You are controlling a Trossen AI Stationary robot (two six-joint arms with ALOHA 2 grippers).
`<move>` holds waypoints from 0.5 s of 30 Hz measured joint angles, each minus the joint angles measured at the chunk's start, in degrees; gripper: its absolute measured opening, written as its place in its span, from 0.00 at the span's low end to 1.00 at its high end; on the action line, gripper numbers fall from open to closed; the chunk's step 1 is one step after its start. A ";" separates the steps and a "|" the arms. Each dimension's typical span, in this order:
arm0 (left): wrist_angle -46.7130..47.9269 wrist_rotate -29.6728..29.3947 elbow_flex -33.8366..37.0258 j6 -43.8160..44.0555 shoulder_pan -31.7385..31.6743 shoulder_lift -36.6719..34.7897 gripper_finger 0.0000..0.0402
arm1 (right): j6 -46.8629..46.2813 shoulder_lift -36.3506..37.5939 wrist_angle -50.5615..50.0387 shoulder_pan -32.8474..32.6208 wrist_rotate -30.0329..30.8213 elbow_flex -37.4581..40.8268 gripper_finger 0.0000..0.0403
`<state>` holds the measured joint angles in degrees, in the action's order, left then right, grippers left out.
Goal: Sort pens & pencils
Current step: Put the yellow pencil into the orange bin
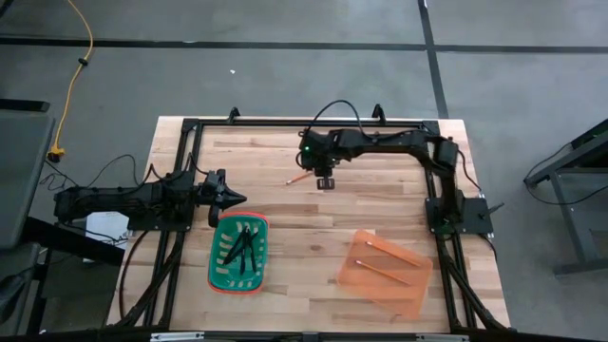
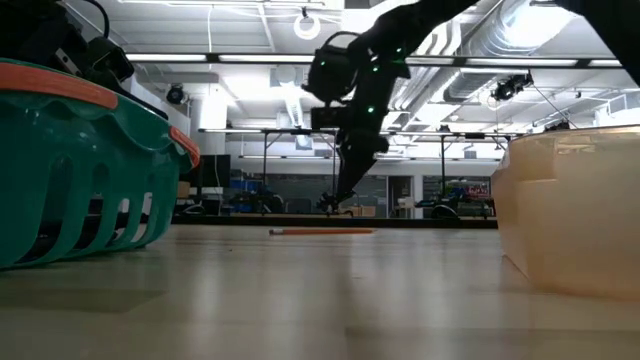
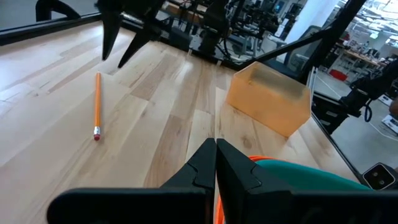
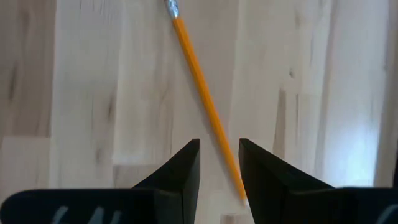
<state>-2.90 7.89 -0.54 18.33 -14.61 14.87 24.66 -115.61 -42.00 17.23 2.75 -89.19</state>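
Note:
The last pencil still has to be sorted into the orange tray (image 1: 410, 290), so my right gripper needs to grab it by its orange body (image 1: 300, 178) next.
One orange-yellow pencil (image 1: 297, 178) lies flat on the wooden table, far of centre; it also shows in the low view (image 2: 320, 232) and the left wrist view (image 3: 97, 106). My right gripper (image 4: 219, 144) is open just above the pencil's pointed end, one finger on either side of the shaft (image 4: 205, 102), touching nothing; it also shows in the high view (image 1: 325, 180). Two pencils (image 1: 385, 261) lie in the orange tray (image 1: 410, 290). The dark pens (image 1: 242, 249) lie in the green basket (image 1: 217, 256). My left gripper (image 1: 233, 198) is shut and empty, above the basket's far rim.
The green basket stands near left of centre, the orange tray near right. In the low view the basket (image 2: 80, 160) and the tray (image 2: 570, 210) flank the near table. A black frame (image 1: 285, 123) runs round the table's edges. Bare wood lies between basket and tray.

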 joint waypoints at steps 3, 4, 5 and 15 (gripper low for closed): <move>0.00 0.00 0.00 0.00 0.00 0.00 0.00 | 0.76 -3.06 -0.53 0.00 -0.10 -3.29 0.26; 0.02 0.01 0.00 0.00 0.00 0.00 0.00 | 0.95 -4.07 -1.03 -0.02 -0.21 -4.43 0.26; 0.00 0.01 0.00 0.00 0.00 -0.02 0.00 | 1.13 -4.93 -1.67 -0.02 -0.22 -5.48 0.26; 0.00 0.01 0.00 0.00 0.00 0.00 0.00 | 1.38 -14.02 -9.91 -0.02 -0.44 -16.35 0.26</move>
<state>-2.89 7.90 -0.54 18.33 -14.61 14.87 26.04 -129.62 -51.91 17.21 2.31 -105.54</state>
